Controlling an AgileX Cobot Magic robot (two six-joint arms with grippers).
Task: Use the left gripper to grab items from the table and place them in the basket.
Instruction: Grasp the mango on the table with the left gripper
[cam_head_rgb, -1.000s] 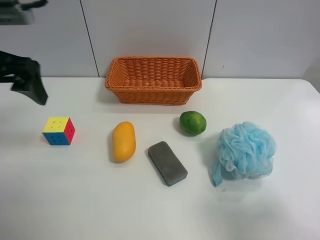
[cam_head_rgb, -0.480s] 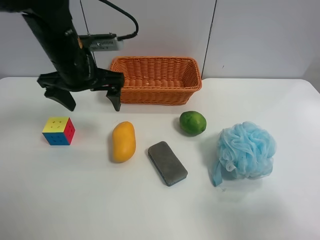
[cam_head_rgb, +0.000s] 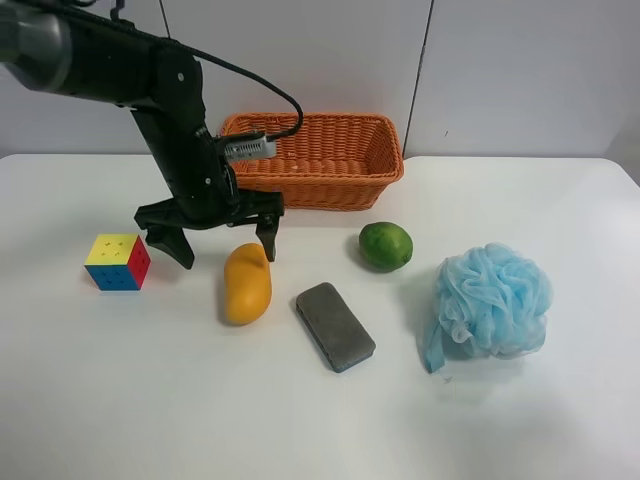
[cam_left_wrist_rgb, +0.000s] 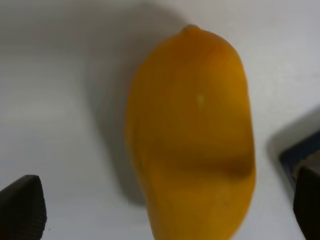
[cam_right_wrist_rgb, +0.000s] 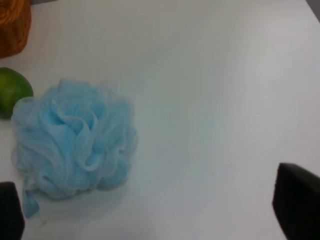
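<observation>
My left gripper needs to put the yellow-orange mango into the wicker basket (cam_head_rgb: 307, 158), so next it should grab the mango by its narrower end (cam_head_rgb: 249, 261).
My left gripper (cam_head_rgb: 226, 250) is open, its black prongs spread over the near-basket end of the yellow-orange mango (cam_head_rgb: 247, 286). In the left wrist view the mango (cam_left_wrist_rgb: 192, 135) lies between the fingertips (cam_left_wrist_rgb: 21, 206), which are apart from it. The puzzle cube (cam_head_rgb: 118, 262), the green lime (cam_head_rgb: 386, 245), the grey sponge (cam_head_rgb: 335, 326) and the light-blue pouf (cam_head_rgb: 492, 300) lie on the white table (cam_head_rgb: 200, 400). The wicker basket (cam_head_rgb: 307, 158) stands empty at the back. My right gripper (cam_right_wrist_rgb: 155, 215) is open near the pouf (cam_right_wrist_rgb: 75, 137).
A grey panelled wall runs behind the basket. The left arm's black cable loops over the basket's rim at the exterior view's left. The right wrist view also shows the lime (cam_right_wrist_rgb: 12, 90) and a basket corner (cam_right_wrist_rgb: 12, 25).
The left arm has swung in from the exterior view's left edge, past the basket's corner, and come down over the mango with its prongs spread. The items have not moved.
</observation>
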